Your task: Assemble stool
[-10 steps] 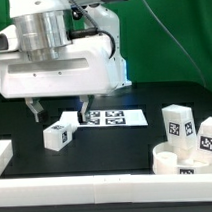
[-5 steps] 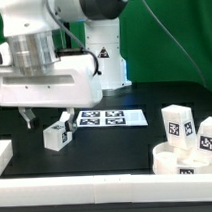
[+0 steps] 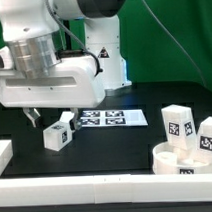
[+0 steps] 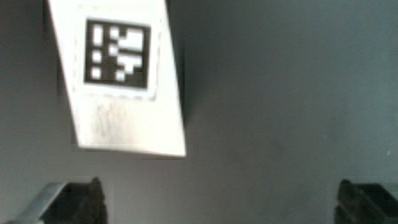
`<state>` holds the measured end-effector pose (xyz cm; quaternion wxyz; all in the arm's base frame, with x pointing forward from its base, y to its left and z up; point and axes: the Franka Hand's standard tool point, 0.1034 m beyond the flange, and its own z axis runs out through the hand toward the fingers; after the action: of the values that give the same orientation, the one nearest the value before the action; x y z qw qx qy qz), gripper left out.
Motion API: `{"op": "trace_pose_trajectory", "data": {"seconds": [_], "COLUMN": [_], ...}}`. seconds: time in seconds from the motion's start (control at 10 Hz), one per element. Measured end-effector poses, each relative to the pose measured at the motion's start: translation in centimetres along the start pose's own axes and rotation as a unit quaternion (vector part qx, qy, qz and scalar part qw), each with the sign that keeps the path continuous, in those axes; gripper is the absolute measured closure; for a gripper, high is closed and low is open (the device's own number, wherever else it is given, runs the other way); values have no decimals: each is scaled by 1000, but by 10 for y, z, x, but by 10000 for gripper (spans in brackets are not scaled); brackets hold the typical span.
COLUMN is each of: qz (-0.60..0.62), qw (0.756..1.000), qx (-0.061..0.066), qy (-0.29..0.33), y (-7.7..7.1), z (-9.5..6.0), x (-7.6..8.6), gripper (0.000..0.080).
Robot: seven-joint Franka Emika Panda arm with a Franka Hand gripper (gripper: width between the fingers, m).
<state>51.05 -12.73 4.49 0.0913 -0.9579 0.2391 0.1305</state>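
I would miss the tagged leg if I closed now, because it lies off to one side of my gripper's fingers. I should first lower my gripper about 4 cm and move it about 3 cm across toward the leg, then close on it.
A white stool leg [image 3: 59, 133] with a square tag lies on the black table, toward the exterior view's left. My gripper [image 3: 50, 118] hangs open just above and behind it, one finger [image 3: 33, 119] showing beside the leg. In the wrist view the same leg [image 4: 128, 85] lies ahead of the gripper [image 4: 222, 205], off to one side. Both dark fingertips [image 4: 75, 200] stand wide apart over bare table with nothing between them. The round seat disc [image 3: 172, 161] rests at the exterior view's right, with two more tagged legs [image 3: 178, 122] [image 3: 207, 136] standing at it.
The marker board [image 3: 112, 119] lies flat on the table behind the lying leg. A long white rail [image 3: 87, 185] runs along the front edge, and a short one [image 3: 3, 153] sits at the exterior view's left. The arm's base [image 3: 104, 54] stands at the back.
The arm has shifted slightly toward the exterior view's left and down, keeping the open gripper just above the lying leg. Over the last half second it has barely moved.
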Motion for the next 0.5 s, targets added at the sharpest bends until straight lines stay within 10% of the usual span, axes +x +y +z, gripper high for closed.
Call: {"op": "trace_pose_trajectory", "data": {"seconds": [0.5], "qz": [7], "qw": [988], "qx": [20], "qy": [-153], "y": [12], "z": [6], "x": [3], "gripper": [151]}}
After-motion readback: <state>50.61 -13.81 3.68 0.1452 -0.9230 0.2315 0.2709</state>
